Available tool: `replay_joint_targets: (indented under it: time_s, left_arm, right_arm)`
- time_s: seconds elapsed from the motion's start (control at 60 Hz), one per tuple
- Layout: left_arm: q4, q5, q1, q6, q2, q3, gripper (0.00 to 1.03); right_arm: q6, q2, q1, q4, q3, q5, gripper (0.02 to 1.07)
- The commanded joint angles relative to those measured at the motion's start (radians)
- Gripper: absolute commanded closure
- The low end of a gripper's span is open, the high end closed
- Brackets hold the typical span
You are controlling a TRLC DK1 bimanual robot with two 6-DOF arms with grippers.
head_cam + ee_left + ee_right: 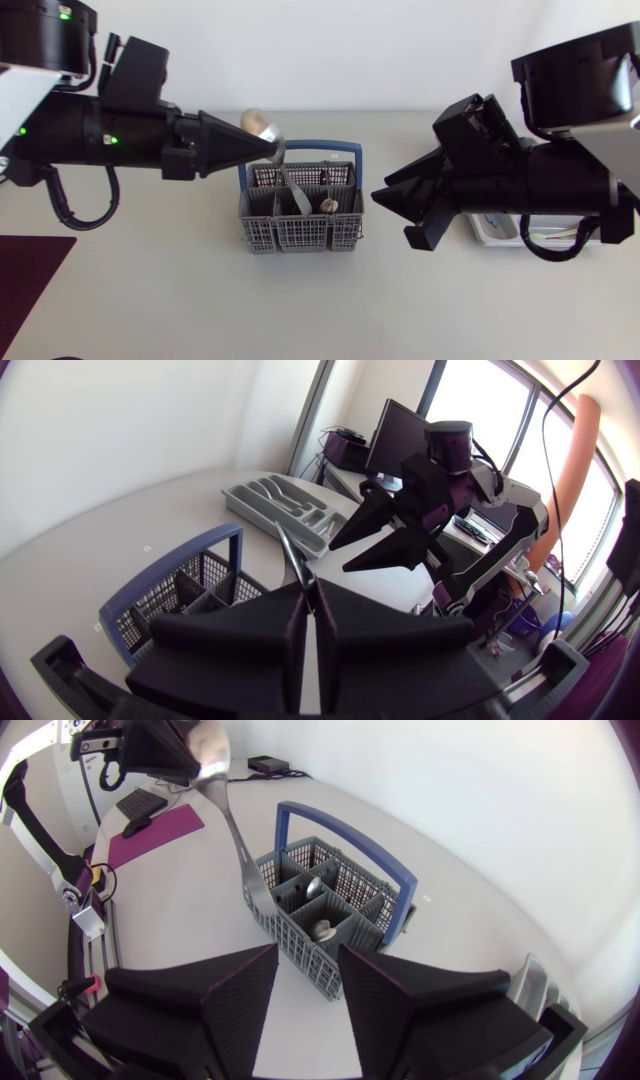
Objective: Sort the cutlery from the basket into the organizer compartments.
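Note:
The robot's right gripper should next grip the metal spoon by its handle (294, 189), so that it can take the spoon over for sorting into the organizer (497, 231).
My left gripper (270, 150) is shut on a metal spoon (257, 122) and hangs over the back left corner of the grey cutlery basket (262, 232) with its blue handle (300, 152). In the right wrist view the spoon (236, 830) points handle-down toward the basket (300, 952). The handle (294, 557) sticks out ahead of the shut fingers (285, 622). Other spoons (328, 203) stand in the basket. My right gripper (392, 208) is open and empty, just right of the basket. The organizer (497, 231) lies under my right arm, mostly hidden.
A dark purple mat (25, 275) lies at the table's front left corner. In the left wrist view the grey organizer (240, 493) lies beyond the basket (150, 615), with my right gripper (385, 542) hovering beside it.

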Motion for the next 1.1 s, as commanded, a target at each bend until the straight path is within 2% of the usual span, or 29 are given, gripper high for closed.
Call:
replay_joint_targets:
  time_s: [0.0,0.183,0.5,0.75,1.083]
  left_arm:
    - [0.031,0.049,-0.004,0.013,0.047,0.05,1.0]
    - [0.043,0.103,-0.076,0.041,0.129,0.087,1.0]
    - [0.028,0.159,-0.149,0.079,0.227,0.139,1.0]
    - [-0.059,0.178,-0.191,0.18,0.291,0.187,1.0]
    - [-0.223,0.241,-0.197,0.319,0.357,0.264,1.0]
  right_arm:
    - [-0.04,-0.01,-0.02,-0.009,-0.011,-0.035,0.59]
    - [-0.101,0.019,-0.106,0.027,-0.048,-0.19,0.59]
    - [-0.184,0.062,-0.117,0.071,-0.108,-0.302,0.56]
    - [-0.293,0.134,-0.222,0.05,-0.101,-0.498,0.56]
    - [-0.437,0.191,-0.218,-0.041,-0.083,-0.619,0.56]
